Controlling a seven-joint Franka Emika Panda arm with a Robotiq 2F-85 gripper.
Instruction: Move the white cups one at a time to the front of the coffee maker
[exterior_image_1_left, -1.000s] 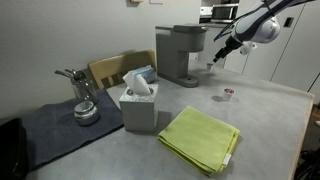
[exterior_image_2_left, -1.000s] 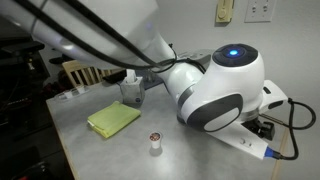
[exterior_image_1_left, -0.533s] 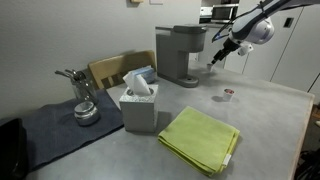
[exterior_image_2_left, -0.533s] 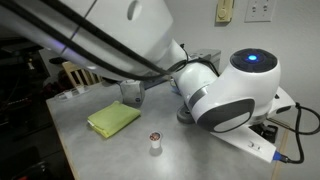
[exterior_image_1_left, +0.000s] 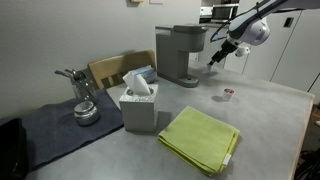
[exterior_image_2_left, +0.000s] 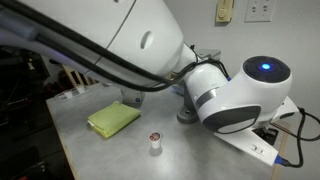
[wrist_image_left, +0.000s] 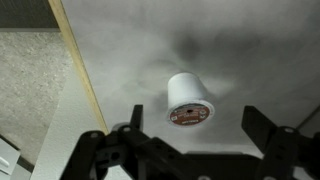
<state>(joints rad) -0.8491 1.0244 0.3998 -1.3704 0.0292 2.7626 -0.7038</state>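
My fingers are above the dark reddish top of the white cup (wrist_image_left: 187, 101), so my gripper should move about 3 cm outward and come down about 2 cm first, and only then close on the cup.
One white cup (exterior_image_1_left: 229, 95) with a dark reddish top stands on the grey table, to the right of the grey coffee maker (exterior_image_1_left: 178, 54). It also shows in an exterior view (exterior_image_2_left: 155, 143), on bare table. My gripper (exterior_image_1_left: 213, 60) hangs in the air beside the coffee maker, with its fingers higher than the tops of the white cups. In the wrist view the gripper (wrist_image_left: 198, 128) is open and empty, and another white cup (wrist_image_left: 188, 100) sits on the table beyond it, between the two fingers in the picture but apart from them. More than one cup shows.
A grey tissue box (exterior_image_1_left: 139, 103) and a green cloth (exterior_image_1_left: 200, 138) lie in front of the coffee maker. A dark mat with metal ware (exterior_image_1_left: 82, 105) is at the far side. A wooden chair (exterior_image_1_left: 115, 68) stands behind. The table edge (wrist_image_left: 75, 70) runs beside one cup.
The arm has shifted a little; its wrist housing has swung sideways in the close exterior view. The gripper stays open beside the coffee maker. The cups on the table have not moved.
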